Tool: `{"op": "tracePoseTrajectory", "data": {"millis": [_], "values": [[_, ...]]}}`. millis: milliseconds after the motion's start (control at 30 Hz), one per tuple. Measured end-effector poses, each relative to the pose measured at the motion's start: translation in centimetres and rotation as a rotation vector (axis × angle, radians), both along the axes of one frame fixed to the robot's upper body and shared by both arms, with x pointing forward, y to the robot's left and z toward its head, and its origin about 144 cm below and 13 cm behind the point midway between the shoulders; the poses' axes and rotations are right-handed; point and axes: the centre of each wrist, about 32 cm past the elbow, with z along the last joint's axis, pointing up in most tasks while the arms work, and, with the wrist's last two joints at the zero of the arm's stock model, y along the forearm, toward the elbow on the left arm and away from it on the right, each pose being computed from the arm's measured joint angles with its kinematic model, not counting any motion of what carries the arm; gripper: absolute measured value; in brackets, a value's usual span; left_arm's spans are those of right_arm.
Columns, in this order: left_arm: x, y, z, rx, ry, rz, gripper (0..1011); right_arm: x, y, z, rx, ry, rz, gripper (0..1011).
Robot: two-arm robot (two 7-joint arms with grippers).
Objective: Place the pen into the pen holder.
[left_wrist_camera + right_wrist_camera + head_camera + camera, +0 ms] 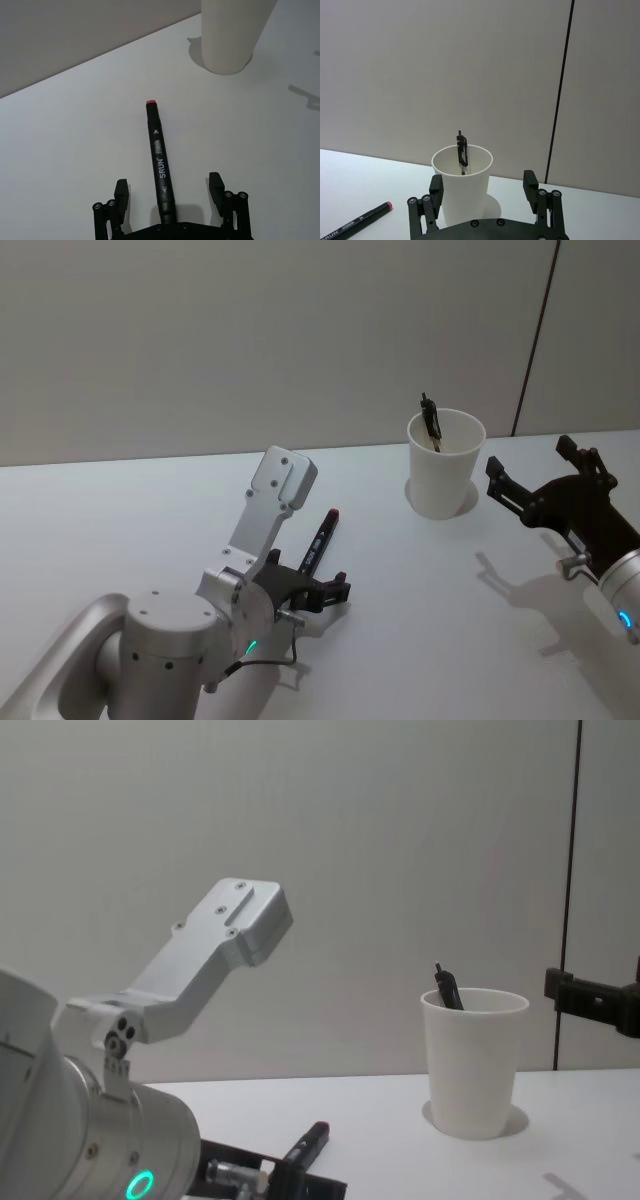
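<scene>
The marker's far red end [151, 103] should stay free for my right gripper to take later, so my left gripper should pick up the marker close to its near end [167, 207].
A black marker pen [322, 538] with a red end lies flat on the white table, its red end pointing toward the back wall, left of the pen holder [444, 478], a white paper cup. My left gripper [169, 190] is open low over the table. The pen [160, 160] has its rear end between the spread fingers [121, 194], which do not touch it. Another dark pen [431, 422] stands inside the cup. My right gripper [530, 464] hovers open just right of the cup. It faces the cup [464, 190] and holds nothing.
The table [120, 530] is bare white, and a plain grey wall stands close behind it. A dark vertical seam [535, 340] runs down the wall behind the cup. My left arm's silver link [215, 945] rises high over the near left of the table.
</scene>
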Motion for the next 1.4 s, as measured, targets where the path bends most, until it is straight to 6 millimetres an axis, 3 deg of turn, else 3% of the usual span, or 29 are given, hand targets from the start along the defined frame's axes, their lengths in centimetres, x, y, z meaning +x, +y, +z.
{"op": "tracePoseTrajectory", "data": {"millis": [700, 1033, 1400], "values": [[0.14, -0.48, -0.44, 0.0, 0.034, 0.011, 1000, 0.0, 0.0, 0.0, 0.0, 0.0, 0.0, 1002], [0.15, -0.57, -0.48, -0.003, 0.039, 0.01, 803, 0.0, 0.0, 0.0, 0.0, 0.0, 0.0, 1002], [0.15, -0.59, -0.5, -0.003, 0.042, 0.011, 725, 0.0, 0.0, 0.0, 0.0, 0.0, 0.0, 1002]]}}
